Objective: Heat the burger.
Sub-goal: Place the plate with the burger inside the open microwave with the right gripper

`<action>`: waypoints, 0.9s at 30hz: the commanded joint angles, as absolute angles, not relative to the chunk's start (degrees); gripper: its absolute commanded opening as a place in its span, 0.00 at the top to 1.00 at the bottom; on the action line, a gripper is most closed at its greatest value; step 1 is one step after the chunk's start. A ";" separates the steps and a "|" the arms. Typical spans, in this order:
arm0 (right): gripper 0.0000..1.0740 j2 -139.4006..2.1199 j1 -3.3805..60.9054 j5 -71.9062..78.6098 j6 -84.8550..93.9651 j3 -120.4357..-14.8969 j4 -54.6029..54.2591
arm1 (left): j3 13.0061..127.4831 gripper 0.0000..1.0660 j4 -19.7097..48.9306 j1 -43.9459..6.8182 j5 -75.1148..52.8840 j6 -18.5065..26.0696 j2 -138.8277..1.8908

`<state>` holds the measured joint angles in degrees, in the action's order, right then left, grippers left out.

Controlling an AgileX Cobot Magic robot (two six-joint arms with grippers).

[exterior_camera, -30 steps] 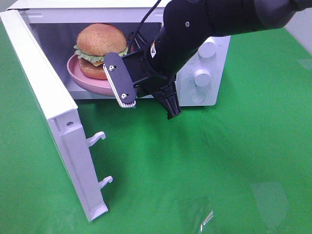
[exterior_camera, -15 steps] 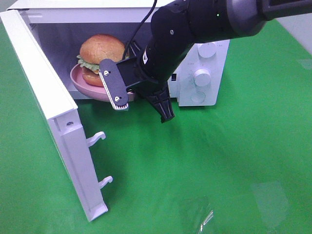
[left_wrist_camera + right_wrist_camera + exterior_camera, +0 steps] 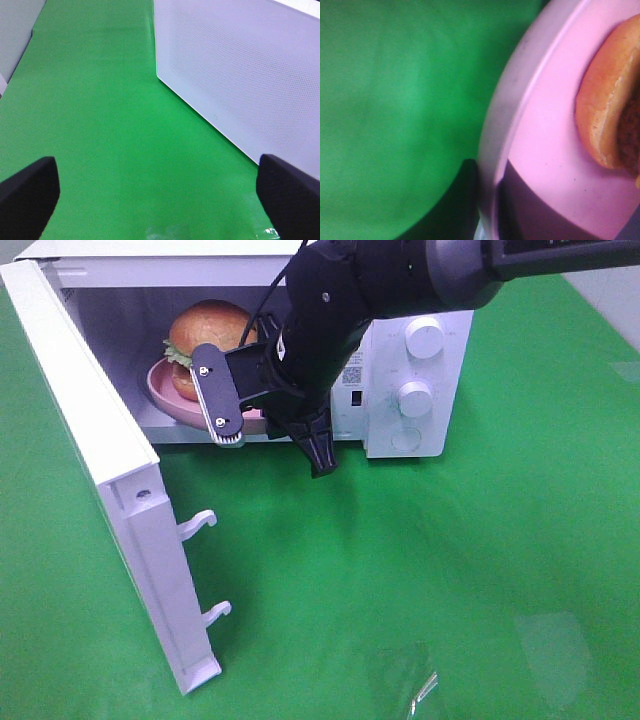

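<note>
Green cloth shows right beside the near rim of the plate point(image 3: 160, 390), so the robot's right gripper should move the plate fully inside the microwave before it lets go of the plate.
The burger point(image 3: 207, 327), with a golden bun and green lettuce, sits on a pink plate point(image 3: 160, 390) inside the open white microwave point(image 3: 420, 350). My right gripper point(image 3: 277, 454) reaches into the oven's mouth from the right and holds the plate by its near rim. In the right wrist view the plate's rim point(image 3: 510, 125) runs between the jaws, with the bun's edge point(image 3: 600, 110) close by. My left gripper point(image 3: 160, 200) is open and empty over the green cloth, beside the outer face of the microwave door point(image 3: 240, 75). It is out of the exterior view.
The microwave door point(image 3: 110, 470) stands swung open towards the front left, its two latch hooks point(image 3: 200, 525) sticking out. Two white knobs point(image 3: 415, 398) are on the panel at the right. Green cloth point(image 3: 450, 570) covers the table.
My right gripper has moved left and deeper into the microwave, carrying the plate and burger further inside. The door has not moved.
</note>
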<state>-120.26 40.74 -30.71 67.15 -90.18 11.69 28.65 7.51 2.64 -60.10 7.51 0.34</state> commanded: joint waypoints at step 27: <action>0.97 -128.51 40.85 -31.91 61.76 -106.00 16.84 | 28.48 0.04 6.93 2.46 -59.36 7.56 1.32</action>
<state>-129.09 40.74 -34.72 61.99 -104.79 15.58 28.65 6.88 2.64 -60.10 7.51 0.34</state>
